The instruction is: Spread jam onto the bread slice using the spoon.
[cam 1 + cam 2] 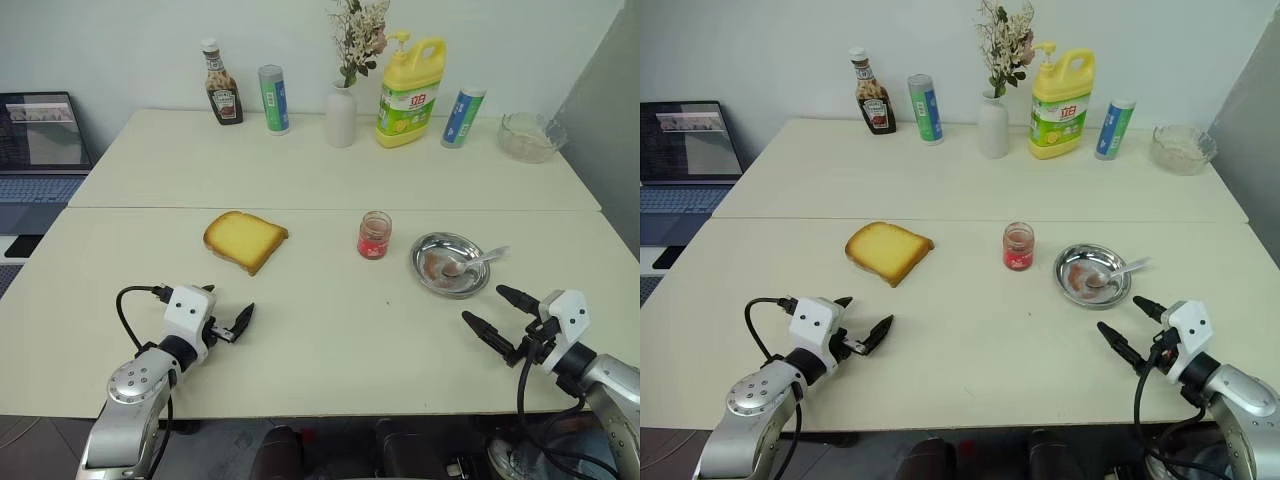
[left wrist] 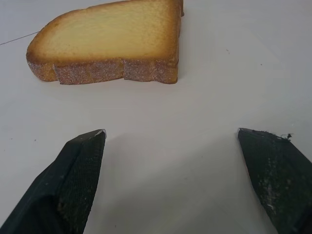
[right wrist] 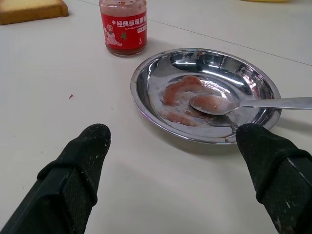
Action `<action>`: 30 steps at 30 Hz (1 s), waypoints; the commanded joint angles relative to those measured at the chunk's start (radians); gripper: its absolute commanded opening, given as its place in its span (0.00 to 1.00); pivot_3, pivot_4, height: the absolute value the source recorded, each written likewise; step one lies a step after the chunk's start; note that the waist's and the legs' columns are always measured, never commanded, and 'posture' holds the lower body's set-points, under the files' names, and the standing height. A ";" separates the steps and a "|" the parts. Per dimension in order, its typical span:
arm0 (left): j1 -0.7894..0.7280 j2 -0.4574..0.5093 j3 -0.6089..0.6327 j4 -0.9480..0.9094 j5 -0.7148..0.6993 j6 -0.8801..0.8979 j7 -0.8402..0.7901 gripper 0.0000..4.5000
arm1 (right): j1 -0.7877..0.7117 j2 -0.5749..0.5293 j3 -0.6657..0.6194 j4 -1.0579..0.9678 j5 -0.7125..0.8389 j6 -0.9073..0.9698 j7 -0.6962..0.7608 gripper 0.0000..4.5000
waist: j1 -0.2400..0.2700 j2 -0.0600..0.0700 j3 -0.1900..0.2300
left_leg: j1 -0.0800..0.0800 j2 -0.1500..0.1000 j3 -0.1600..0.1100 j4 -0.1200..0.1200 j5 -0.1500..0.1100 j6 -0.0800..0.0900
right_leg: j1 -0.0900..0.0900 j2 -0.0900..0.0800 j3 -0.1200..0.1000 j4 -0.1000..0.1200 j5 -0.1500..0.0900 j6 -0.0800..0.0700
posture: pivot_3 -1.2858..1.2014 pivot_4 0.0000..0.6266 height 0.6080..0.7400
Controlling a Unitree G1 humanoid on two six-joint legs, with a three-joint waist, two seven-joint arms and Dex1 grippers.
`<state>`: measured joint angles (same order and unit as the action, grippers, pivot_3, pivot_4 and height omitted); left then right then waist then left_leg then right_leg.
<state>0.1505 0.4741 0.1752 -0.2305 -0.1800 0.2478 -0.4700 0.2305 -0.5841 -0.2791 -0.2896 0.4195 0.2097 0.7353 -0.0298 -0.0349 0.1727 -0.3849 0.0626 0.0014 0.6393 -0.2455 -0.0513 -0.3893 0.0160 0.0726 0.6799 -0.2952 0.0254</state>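
Note:
Jam smears the spoon's bowl down in the dish, so my right gripper should next grab its clean handle (image 1: 494, 254) over the dish's rim.
The bread slice (image 1: 245, 239), golden with a brown crust, lies flat on the pale table left of centre. My left gripper (image 1: 228, 308) hovers open just in front of it, nothing between its fingers (image 2: 80, 161). The jam is in a small jar (image 1: 374, 235) with a red label, standing upright near the middle; its lid is off. To its right a round steel dish (image 1: 420, 252) holds pink jam smears and the spoon (image 1: 478, 262), bowl inside, handle over the far right rim. My right gripper (image 1: 484, 305) is open and empty, short of the dish (image 3: 146, 105).
Along the table's far edge stand a ketchup bottle (image 1: 222, 85), a green can (image 1: 273, 99), a white vase (image 1: 341, 115) with flowers, a yellow detergent bottle (image 1: 410, 90), a blue can (image 1: 463, 117) and a glass bowl (image 1: 531, 137). A laptop (image 1: 40, 145) sits off to the left.

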 commanded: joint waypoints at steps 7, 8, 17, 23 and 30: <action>0.028 0.005 0.019 -0.053 0.012 -0.002 0.017 1.00 | 0.003 -0.001 -0.002 -0.038 0.007 -0.006 0.001 0.99 | 0.000 0.000 0.000 | 0.000 0.000 0.000 0.000 0.000 0.000 | 0.000 0.000 0.000 0.000 0.000 0.000 | 0.52 0.24 1.00; 0.024 0.001 0.023 -0.052 0.015 0.000 0.028 1.00 | 0.001 -0.001 -0.001 -0.038 0.007 -0.005 0.001 0.99 | 0.000 0.000 0.000 | 0.000 0.000 0.000 0.000 0.000 0.000 | 0.000 0.000 0.000 0.000 0.000 0.000 | 0.52 0.24 1.00; -0.005 -0.027 0.072 -0.038 0.003 -0.041 0.090 1.00 | 0.001 0.000 0.003 -0.044 0.006 -0.005 -0.001 0.99 | 0.000 0.000 0.000 | 0.000 0.000 0.000 0.000 0.000 0.000 | 0.000 0.000 0.000 0.000 0.000 0.000 | 0.52 0.24 1.00; 0.016 -0.015 0.069 -0.037 0.004 -0.063 0.063 1.00 | 0.004 0.001 0.001 -0.050 0.005 -0.005 -0.001 0.99 | 0.000 0.000 0.000 | 0.000 0.000 0.000 0.000 0.000 0.000 | 0.000 0.000 0.000 0.000 0.000 0.000 | 0.52 0.24 1.00; 0.011 -0.010 0.070 -0.034 0.016 -0.072 0.052 1.00 | 0.011 -0.001 0.005 -0.061 0.002 -0.007 0.000 0.99 | 0.000 0.000 0.000 | 0.000 0.000 0.000 0.000 0.000 0.000 | 0.000 0.000 0.000 0.000 0.000 0.000 | 0.52 0.24 1.00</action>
<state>0.1676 0.4480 0.2338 -0.2444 -0.1745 0.1893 -0.4231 0.2422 -0.5812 -0.2679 -0.3115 0.4173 0.2102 0.7348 -0.0297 -0.0350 0.1727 -0.3849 0.0625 0.0016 0.6393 -0.2455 -0.0513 -0.3892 0.0160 0.0725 0.6800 -0.2953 0.0253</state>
